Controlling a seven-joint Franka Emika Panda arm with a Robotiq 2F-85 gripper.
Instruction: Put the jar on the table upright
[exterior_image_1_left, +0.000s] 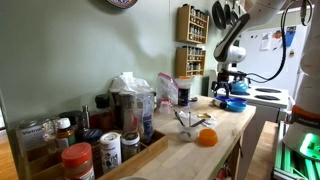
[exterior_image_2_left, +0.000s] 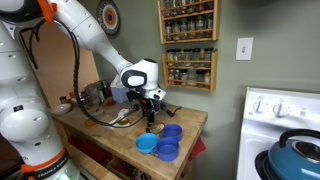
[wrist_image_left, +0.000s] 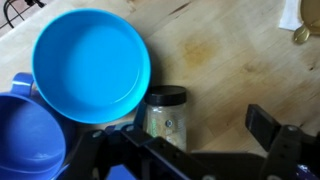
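I should grab the jar by the sides of its glass body beside the black lid, which leaves the jar's base free so that I can set the jar upright.
A small glass jar (wrist_image_left: 166, 118) with a black lid and pale contents rests on the light wooden table (wrist_image_left: 225, 55), its lid towards the top of the wrist view. I cannot tell for sure whether it lies or stands. My gripper (wrist_image_left: 200, 140) is open, low over the table, with the jar between its fingers and close to the left one. In both exterior views the gripper (exterior_image_2_left: 150, 108) (exterior_image_1_left: 228, 88) hangs over the table (exterior_image_2_left: 185, 118) (exterior_image_1_left: 228, 125) near the stove end, and the jar shows by the bowls.
A light blue bowl (wrist_image_left: 90, 65) touches the jar's lid side and a darker blue bowl (wrist_image_left: 25, 135) lies beside it; both show in an exterior view (exterior_image_2_left: 160, 142). An orange (exterior_image_1_left: 206, 138) object, a glass bowl (exterior_image_1_left: 190, 120) and spice jars (exterior_image_1_left: 80, 150) crowd the other end. A stove (exterior_image_2_left: 285, 120) stands beside the table.
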